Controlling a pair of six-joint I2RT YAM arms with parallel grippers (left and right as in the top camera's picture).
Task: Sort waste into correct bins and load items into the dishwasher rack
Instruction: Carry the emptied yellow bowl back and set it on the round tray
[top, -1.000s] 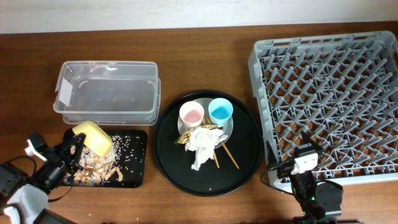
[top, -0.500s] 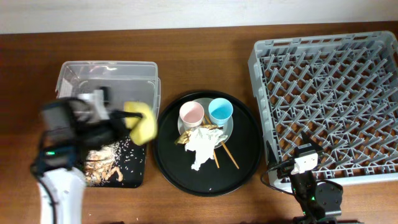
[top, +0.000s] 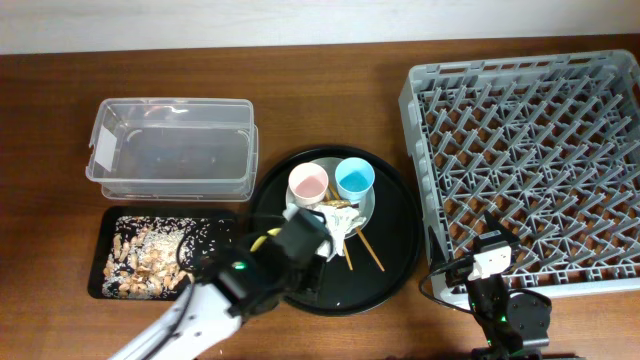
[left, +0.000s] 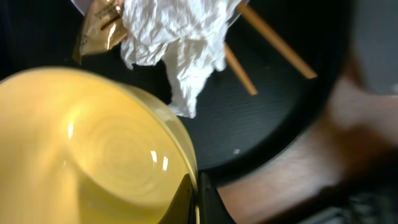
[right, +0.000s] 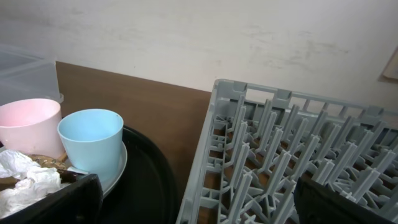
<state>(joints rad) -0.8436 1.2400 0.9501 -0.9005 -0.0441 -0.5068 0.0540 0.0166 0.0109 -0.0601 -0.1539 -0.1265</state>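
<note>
My left gripper should lower the yellow bowl (left: 93, 155) about 7 cm and move it about 2 cm outward before letting go: it hangs tilted above the round black tray and would drop if released now.
My left gripper (top: 300, 240) is shut on the rim of the yellow bowl (left: 93, 155) and holds it over the front left of the round black tray (top: 395, 265). In the left wrist view its jaws (left: 198, 199) pinch the rim. Beyond the bowl lie the crumpled white napkin (left: 180, 37), a shiny gold wrapper (left: 102, 28) and the chopsticks (left: 273, 43). The pink cup (top: 308, 183) and light-blue cup (top: 354, 178) stand on the grey plate (top: 368, 207). Food scraps (top: 150, 262) lie in the small black tray (top: 225, 220). My right gripper (right: 196, 205) is open and empty beside the dishwasher rack (top: 530, 170).
The clear tub (top: 170, 150) stands behind the small black tray at the left. The rack's near left wall (right: 205, 155) rises close in front of the right gripper, with the blue cup (right: 91, 140) and pink cup (right: 28, 124) to its left.
The left arm has carried the yellow bowl from above the small black tray rightward to the round tray. The food scraps stay in the small black tray. The right arm has not moved.
</note>
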